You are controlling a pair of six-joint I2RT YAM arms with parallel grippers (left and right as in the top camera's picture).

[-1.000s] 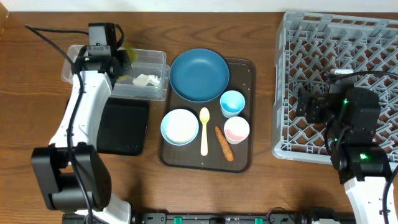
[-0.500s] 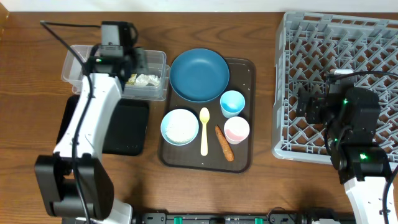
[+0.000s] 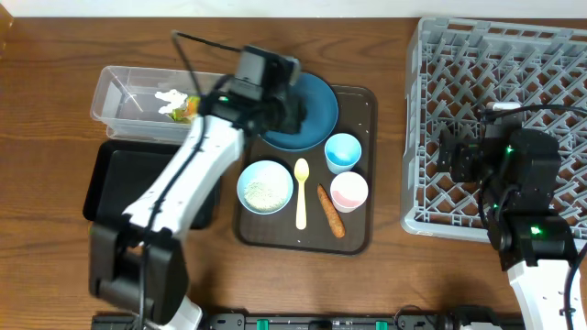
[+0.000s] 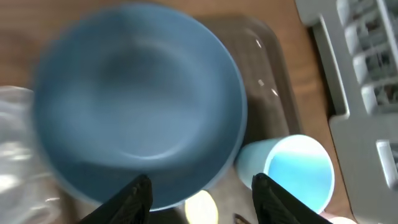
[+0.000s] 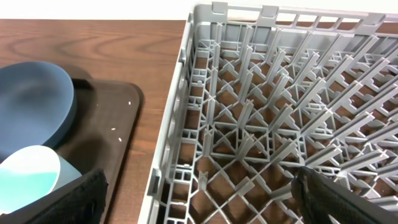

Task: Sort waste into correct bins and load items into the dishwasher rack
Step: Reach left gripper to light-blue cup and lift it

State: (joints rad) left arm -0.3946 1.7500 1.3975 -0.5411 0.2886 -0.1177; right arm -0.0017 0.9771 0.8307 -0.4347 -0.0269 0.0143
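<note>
The light blue cup's body should stay free for handover to my right gripper, so my left gripper needs to grab the light blue cup's rim (image 4: 272,154) on the side nearest the plate (image 4: 137,106) next.
My left gripper (image 3: 295,114) hovers open and empty over the near edge of the dark blue plate (image 4: 137,106). The light blue cup (image 4: 292,171) stands just right of its fingers, and the tip of the pale yellow spoon (image 4: 202,210) shows between them. On the tray lie the bowl (image 3: 266,186), the pink cup (image 3: 348,191) and the orange carrot-like stick (image 3: 330,211). White tissue (image 3: 168,95) and the wrapper (image 3: 186,109) lie in the clear tub (image 3: 115,108). My right gripper (image 5: 199,180) stands open and empty over the left edge of the grey dishwasher rack (image 5: 280,112).
The dishes stand on a dark brown serving tray (image 3: 362,234) with a few white grains (image 5: 115,130) on it. The shallow black tray (image 3: 110,188) lies in front of the tub. The left arm stretches diagonally across the tub's right end and the black tray.
The left arm swung right from over the clear tub to above the blue plate. Its jaws opened, and the wrapper now lies in the tub. The right arm has not moved.
</note>
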